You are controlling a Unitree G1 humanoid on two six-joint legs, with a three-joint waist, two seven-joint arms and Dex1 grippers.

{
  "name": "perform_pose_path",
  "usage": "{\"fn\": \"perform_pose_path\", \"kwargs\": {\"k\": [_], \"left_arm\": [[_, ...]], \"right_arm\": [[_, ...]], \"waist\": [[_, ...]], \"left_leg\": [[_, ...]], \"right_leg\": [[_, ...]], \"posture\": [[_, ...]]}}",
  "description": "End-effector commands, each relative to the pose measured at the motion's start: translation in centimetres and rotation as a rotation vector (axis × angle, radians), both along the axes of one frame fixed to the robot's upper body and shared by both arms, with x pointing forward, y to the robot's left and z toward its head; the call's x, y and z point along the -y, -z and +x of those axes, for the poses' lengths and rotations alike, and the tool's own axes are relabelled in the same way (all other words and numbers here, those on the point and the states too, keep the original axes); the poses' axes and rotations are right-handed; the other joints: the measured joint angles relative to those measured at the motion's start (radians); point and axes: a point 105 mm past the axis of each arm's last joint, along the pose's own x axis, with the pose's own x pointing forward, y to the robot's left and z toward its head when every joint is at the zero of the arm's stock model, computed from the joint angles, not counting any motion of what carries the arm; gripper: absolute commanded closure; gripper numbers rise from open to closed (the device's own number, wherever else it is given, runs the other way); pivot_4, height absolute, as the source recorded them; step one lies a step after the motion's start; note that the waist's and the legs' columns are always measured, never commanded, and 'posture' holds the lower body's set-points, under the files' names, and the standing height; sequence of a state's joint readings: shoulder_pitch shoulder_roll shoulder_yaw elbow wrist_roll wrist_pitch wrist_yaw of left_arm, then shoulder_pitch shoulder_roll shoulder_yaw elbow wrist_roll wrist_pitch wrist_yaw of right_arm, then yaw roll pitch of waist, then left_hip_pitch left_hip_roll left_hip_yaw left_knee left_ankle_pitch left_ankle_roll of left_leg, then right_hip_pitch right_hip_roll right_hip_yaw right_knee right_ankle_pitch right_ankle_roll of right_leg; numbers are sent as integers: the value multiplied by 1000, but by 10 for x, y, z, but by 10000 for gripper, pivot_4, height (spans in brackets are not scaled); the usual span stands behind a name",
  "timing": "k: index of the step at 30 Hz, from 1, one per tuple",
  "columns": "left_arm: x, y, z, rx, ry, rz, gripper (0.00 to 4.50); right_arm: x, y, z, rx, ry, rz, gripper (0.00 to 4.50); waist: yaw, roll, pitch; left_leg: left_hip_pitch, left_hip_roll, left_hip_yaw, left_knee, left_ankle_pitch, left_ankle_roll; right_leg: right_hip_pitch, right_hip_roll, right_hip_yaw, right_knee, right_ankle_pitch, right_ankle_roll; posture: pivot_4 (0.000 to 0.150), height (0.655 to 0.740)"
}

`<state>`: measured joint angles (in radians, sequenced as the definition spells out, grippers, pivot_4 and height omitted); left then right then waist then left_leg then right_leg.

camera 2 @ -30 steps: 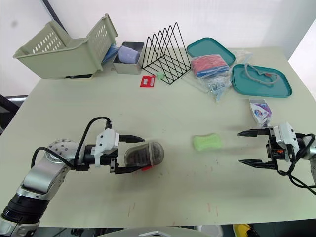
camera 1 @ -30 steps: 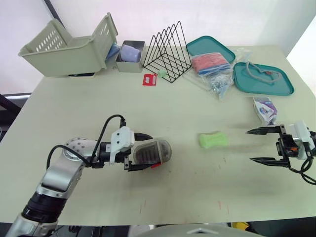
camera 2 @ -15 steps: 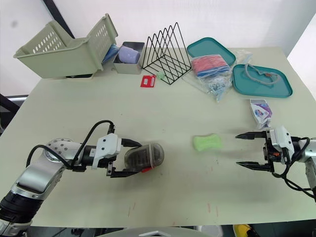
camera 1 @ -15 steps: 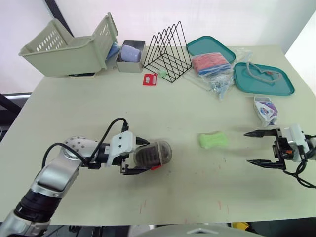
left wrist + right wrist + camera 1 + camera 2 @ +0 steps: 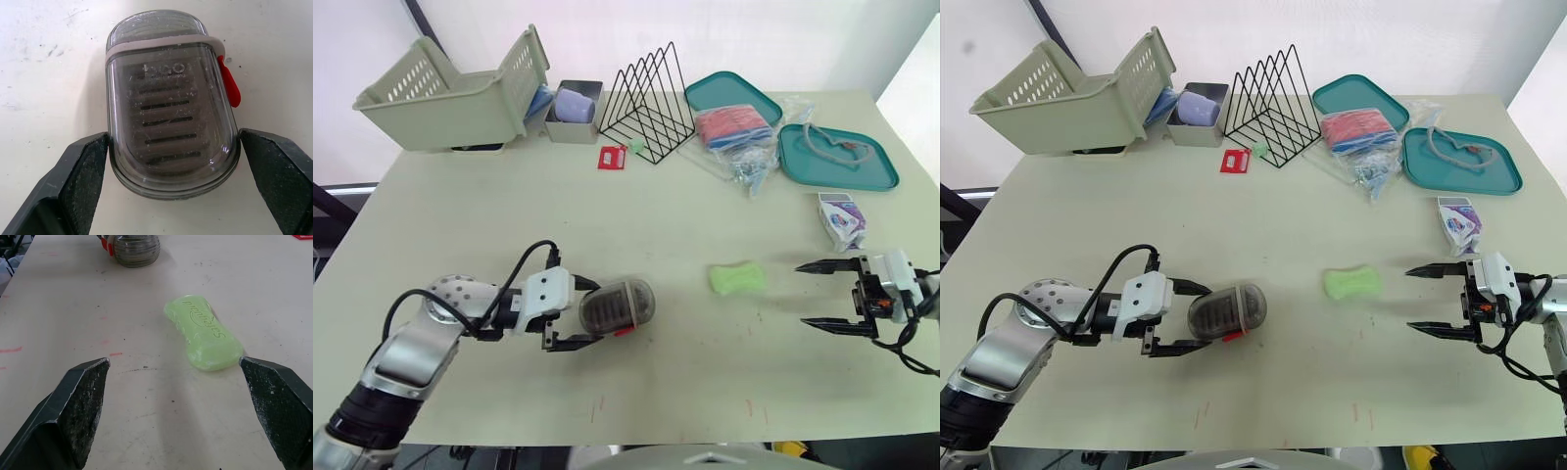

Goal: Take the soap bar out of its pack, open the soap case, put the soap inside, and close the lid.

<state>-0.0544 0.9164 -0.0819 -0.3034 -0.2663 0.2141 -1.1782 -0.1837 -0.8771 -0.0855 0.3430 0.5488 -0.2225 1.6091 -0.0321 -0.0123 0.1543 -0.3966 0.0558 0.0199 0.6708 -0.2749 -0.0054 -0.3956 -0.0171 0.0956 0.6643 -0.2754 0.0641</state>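
The soap case curves round at its bottom end [image 5: 583, 314]. My left gripper needs to grip it next across the two facing long sides of its body [image 5: 603, 310].
The smoky clear soap case [image 5: 619, 305] lies on its side on the table with its lid shut and a red latch [image 5: 230, 88] on one edge. My left gripper [image 5: 595, 315] is open, with one finger on each side of the case's near end. The green soap bar [image 5: 736, 278] lies bare on the table, to the right of the case. My right gripper [image 5: 801, 294] is open just right of the soap, aimed at it with a gap between. The soap's white and purple pack [image 5: 842, 217] lies behind the right gripper.
At the back stand a beige basket [image 5: 450, 93], a small grey bin [image 5: 572, 102], a black wire rack [image 5: 648, 103] and two teal trays [image 5: 836, 157] with bagged items. A red tag [image 5: 610, 157] lies near the rack.
My left gripper has slid back a little along the soap case, which stays where it was. The soap and my right gripper have hardly moved.
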Motion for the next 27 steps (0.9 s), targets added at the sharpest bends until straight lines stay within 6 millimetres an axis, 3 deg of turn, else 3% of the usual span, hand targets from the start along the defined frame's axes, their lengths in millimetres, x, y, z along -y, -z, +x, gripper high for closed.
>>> {"fn": "perform_pose_path", "kwargs": {"k": [1, 27], "left_arm": [[1, -2, 1, 25, -4, -5, 0], [2, 4, 7, 32, -13, -5, 0]], "right_arm": [[2, -8, 1, 38, 1, 0, 546], [3, -3, 1, 31, 6, -7, 546]], "waist": [[0, 0, 0], [0, 0, 0]], "left_leg": [[0, 0, 0, 0, 0, 0], [0, 0, 0, 0, 0, 0]], "right_leg": [[0, 0, 0, 0, 0, 0], [0, 0, 0, 1, 0, 0]], "posture": [[1500, 7400], [1500, 7400]]}}
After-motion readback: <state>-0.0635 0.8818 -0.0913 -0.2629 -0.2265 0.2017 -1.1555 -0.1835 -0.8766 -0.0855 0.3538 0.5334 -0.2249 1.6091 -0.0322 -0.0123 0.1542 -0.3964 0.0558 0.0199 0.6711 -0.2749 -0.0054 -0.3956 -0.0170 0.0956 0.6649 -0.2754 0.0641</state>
